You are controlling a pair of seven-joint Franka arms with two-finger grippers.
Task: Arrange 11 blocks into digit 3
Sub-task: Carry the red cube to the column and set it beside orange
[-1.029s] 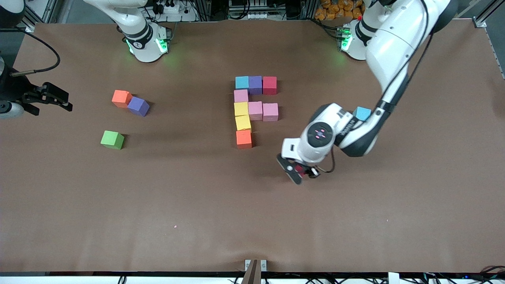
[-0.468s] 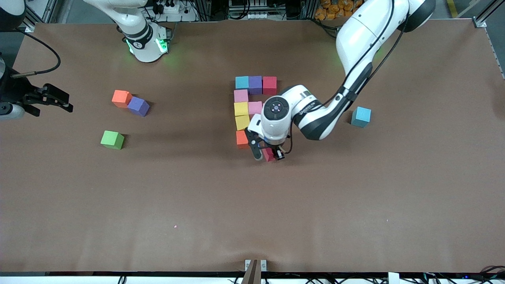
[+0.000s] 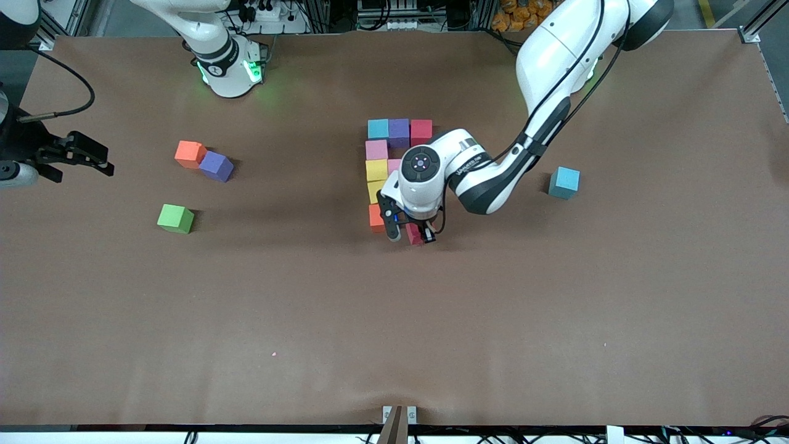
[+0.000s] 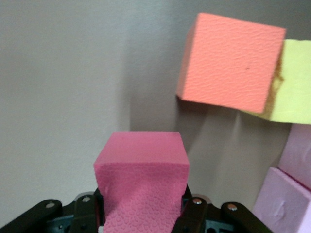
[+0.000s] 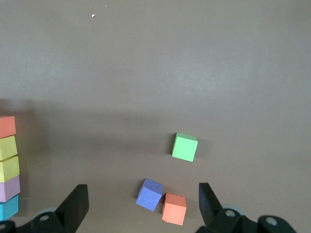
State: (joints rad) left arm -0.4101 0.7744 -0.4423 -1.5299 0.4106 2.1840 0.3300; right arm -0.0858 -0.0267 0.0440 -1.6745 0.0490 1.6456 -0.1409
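Note:
The red block is still short of the orange block's side. I will move it toward that side before my left gripper lets go of it.
A partial figure of blocks sits mid-table: light blue, purple and red in a row, then pink, yellow and orange in a column. A pink block peeks out beside the yellow one. My left gripper is shut on a red block, low beside the orange block, with a small gap between them. A loose light blue block lies toward the left arm's end. My right gripper waits open at the right arm's end.
An orange cube and a purple cube touch each other toward the right arm's end. A green cube lies nearer the front camera than they do. All three show below my right gripper in the right wrist view.
My left gripper carried the red block from over bare table to just beside the orange block at the figure's near end. The right arm has not moved.

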